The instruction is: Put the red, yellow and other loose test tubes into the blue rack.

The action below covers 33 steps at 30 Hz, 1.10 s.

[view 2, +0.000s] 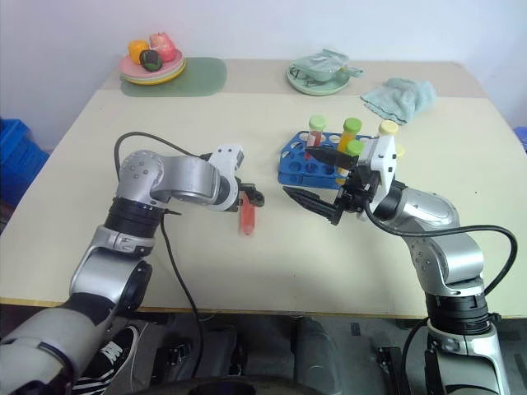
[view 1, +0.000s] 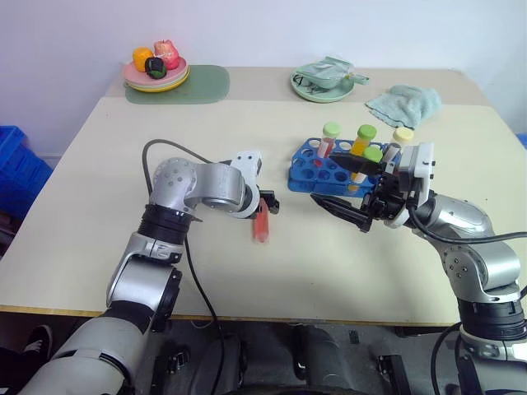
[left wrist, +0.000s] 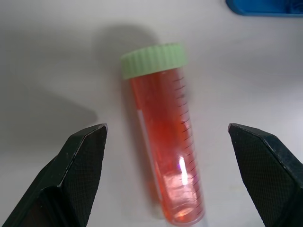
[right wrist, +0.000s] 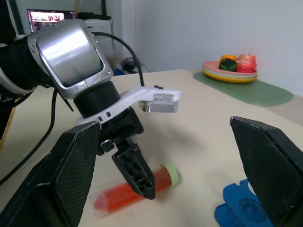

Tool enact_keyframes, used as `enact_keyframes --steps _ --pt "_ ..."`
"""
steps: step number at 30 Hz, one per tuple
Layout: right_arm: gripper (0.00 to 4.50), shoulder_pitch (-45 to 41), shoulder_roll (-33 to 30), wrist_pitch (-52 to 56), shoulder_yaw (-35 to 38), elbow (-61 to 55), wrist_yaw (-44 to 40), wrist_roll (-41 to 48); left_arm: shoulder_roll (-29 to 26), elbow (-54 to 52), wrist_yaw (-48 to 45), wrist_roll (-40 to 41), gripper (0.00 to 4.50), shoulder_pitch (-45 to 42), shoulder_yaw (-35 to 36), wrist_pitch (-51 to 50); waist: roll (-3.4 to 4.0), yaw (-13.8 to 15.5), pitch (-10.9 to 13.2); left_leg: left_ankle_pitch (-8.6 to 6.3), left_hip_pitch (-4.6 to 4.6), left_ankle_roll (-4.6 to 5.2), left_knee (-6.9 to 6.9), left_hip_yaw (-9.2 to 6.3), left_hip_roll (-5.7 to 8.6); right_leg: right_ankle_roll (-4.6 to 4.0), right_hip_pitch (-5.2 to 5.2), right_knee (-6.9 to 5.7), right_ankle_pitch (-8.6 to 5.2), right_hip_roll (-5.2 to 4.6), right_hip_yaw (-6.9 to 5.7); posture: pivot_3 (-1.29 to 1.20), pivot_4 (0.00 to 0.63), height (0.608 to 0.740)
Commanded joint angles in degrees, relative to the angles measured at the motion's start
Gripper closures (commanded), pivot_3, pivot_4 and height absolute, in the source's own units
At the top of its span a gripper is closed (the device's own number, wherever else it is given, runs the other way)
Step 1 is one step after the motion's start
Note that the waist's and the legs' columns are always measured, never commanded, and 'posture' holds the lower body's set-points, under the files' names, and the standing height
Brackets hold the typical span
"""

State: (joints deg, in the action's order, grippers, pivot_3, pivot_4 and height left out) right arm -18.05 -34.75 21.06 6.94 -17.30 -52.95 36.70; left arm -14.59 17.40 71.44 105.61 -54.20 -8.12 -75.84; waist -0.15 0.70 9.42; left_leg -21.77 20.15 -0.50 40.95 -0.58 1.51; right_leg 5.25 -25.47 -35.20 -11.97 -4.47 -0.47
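The long red-orange test tube has liquid [view 1: 261, 232] from its cap to its tip. To balance it, my left gripper needs to grab it by its mid-body [view 1: 261, 217] next.
A test tube [left wrist: 165, 151] of red-orange liquid with a pale green cap lies on its side on the table [view 1: 107, 164], left of the blue rack [view 1: 311, 169]. My left gripper [view 1: 267, 206] points down over it, open, with a finger on each side of the tube and neither touching it. In the right wrist view the same tube [right wrist: 137, 189] lies under the left gripper's fingers [right wrist: 135, 172]. Several capped tubes stand in the rack, among them a yellow one [view 1: 361, 141] with a green cap. My right gripper [view 1: 325, 181] hovers open and empty in front of the rack.
At the back left, a plate of fruit [view 1: 156, 76] rests on a green mat [view 1: 198, 86]. A green plate [view 1: 323, 82] with a packet and a pale green cloth [view 1: 405, 103] lie at the back right. A blue crate [view 1: 16, 164] stands beside the table's left edge.
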Motion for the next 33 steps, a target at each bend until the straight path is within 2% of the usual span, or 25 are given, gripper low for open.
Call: enact_keyframes --steps 1,7,10,13,27,31,33 --pt "0.02 0.15 0.10 0.12 0.69 -2.39 0.49 0.88 0.81 0.00 -0.40 -0.92 0.30 -1.63 -0.26 1.80 0.00 0.00 0.00 0.00 0.00 0.00 0.00 0.00 0.00 0.00 0.00 0.00 0.00 0.00 0.00 0.00 0.150 0.740" --pt "0.02 0.50 -0.01 0.27 0.86 -2.84 0.83 0.95 1.63 0.23 -0.66 -2.44 0.30 -1.52 -0.14 2.39 0.00 -0.03 0.00 0.00 -0.01 0.00 0.00 0.01 0.00 0.00 0.00 0.00 0.00 0.00 0.00 0.00 0.150 0.740" --pt "0.00 0.71 -0.07 0.21 0.98 -2.98 1.04 0.88 1.95 0.22 -0.67 -2.87 1.18 -1.14 0.12 2.72 0.00 -0.01 0.00 0.00 0.00 0.00 -0.01 0.01 0.00 0.00 0.00 0.00 0.00 0.00 0.00 0.00 0.150 0.740" --pt "0.00 0.81 -0.14 0.13 1.04 -2.89 1.14 0.77 2.35 0.09 -0.54 -2.95 2.56 -0.76 0.30 3.11 0.00 0.04 0.00 0.00 0.00 0.00 -0.01 0.00 0.00 0.00 0.01 0.01 0.00 0.00 0.00 0.00 0.150 0.740" --pt "0.00 0.49 -0.09 -0.27 0.91 -2.56 1.24 0.29 2.03 -1.13 1.25 -2.25 2.56 0.84 0.84 4.26 0.00 0.00 0.00 0.01 -0.01 -0.01 -0.01 -0.01 0.00 0.00 0.01 0.01 0.00 0.00 0.00 0.00 0.150 0.740" --pt "0.00 0.34 -0.03 -0.35 0.93 -2.48 1.30 0.24 1.98 -1.40 1.13 -2.55 3.69 0.97 0.86 4.57 0.00 0.01 0.00 0.01 -0.01 -0.01 -0.01 0.00 0.00 0.00 0.01 0.01 0.00 0.00 0.00 0.00 0.150 0.740" --pt "0.00 0.39 -0.03 -0.42 0.90 -2.48 1.25 0.18 1.91 -1.66 1.07 -2.29 3.78 1.09 0.89 4.67 0.00 0.01 0.00 0.01 -0.01 -0.01 -0.01 -0.01 0.00 0.00 0.01 0.00 0.00 0.00 0.00 0.00 0.150 0.740"
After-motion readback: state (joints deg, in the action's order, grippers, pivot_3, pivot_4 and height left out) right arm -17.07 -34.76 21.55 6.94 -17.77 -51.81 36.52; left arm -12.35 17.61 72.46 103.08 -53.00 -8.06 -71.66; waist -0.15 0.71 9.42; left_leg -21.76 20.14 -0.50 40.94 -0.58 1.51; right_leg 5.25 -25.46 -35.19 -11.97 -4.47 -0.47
